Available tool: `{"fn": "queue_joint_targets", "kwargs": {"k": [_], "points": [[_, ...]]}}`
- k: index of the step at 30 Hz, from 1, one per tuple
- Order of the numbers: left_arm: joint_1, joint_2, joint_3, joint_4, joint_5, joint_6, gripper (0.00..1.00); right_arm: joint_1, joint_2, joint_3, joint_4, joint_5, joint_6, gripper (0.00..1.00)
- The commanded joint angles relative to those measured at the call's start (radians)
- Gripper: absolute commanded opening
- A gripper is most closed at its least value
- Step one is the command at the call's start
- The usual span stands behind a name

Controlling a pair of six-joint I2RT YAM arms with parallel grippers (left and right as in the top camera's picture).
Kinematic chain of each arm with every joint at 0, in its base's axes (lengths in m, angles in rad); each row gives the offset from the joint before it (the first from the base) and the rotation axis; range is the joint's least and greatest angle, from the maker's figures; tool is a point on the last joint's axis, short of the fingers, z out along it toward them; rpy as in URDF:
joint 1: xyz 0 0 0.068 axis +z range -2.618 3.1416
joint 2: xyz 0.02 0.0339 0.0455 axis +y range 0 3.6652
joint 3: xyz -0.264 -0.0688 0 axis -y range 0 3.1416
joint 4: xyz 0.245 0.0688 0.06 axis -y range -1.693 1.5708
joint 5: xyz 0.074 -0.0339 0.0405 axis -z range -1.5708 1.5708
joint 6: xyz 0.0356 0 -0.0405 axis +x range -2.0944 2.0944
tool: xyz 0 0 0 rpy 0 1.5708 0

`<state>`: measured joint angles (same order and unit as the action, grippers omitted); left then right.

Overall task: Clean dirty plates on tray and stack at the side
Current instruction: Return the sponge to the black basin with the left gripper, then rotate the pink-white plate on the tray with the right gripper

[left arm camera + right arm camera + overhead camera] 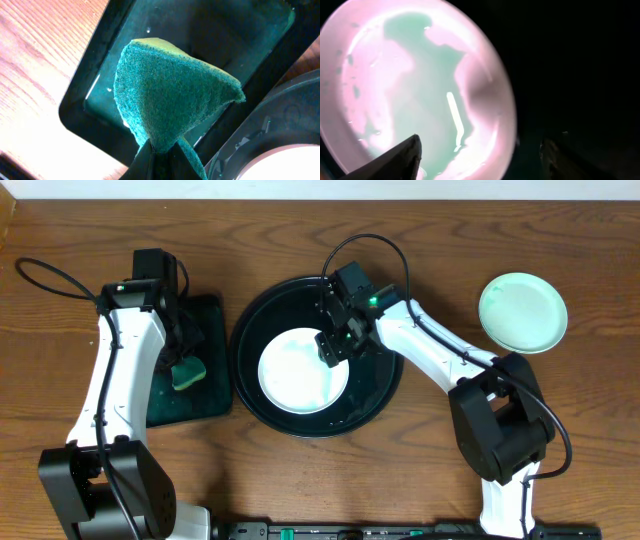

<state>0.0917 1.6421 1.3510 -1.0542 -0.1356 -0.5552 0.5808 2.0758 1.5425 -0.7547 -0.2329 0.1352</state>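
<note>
The green sponge [187,374] [170,95] in my fingers hangs inside the rectangular black tray's rim, over the tray's bottom, so it is time for my left gripper to let go.
A plate [300,370] with teal smears lies in the large round black tray [262,310] at the table's middle. It also shows in the right wrist view [415,85]. My right gripper [333,345] [480,152] is open, its fingers straddling this plate's right rim just above it. A pale mint-green plate [523,311] lies on the table at the far right. My left gripper [186,360] [162,152] is shut on a green sponge [170,95], held above the rectangular black tray. A third plate is not in view.
The small rectangular black tray [205,405] lies left of the round tray, under the sponge. It also shows in the left wrist view [85,107]. Bare wooden table [450,470] lies around.
</note>
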Motion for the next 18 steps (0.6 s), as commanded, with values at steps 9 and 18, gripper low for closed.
{"fn": "queue_joint_targets", "kwargs": {"k": [9, 18], "points": [[0.004, 0.005, -0.008, -0.034, -0.002, 0.02, 0.08, 0.017, 0.063, -0.002, 0.006, -0.038, 0.104, 0.33], [0.004, 0.005, -0.008, -0.037, -0.002, 0.02, 0.09, 0.016, 0.079, -0.002, 0.073, -0.199, 0.023, 0.89]]}}
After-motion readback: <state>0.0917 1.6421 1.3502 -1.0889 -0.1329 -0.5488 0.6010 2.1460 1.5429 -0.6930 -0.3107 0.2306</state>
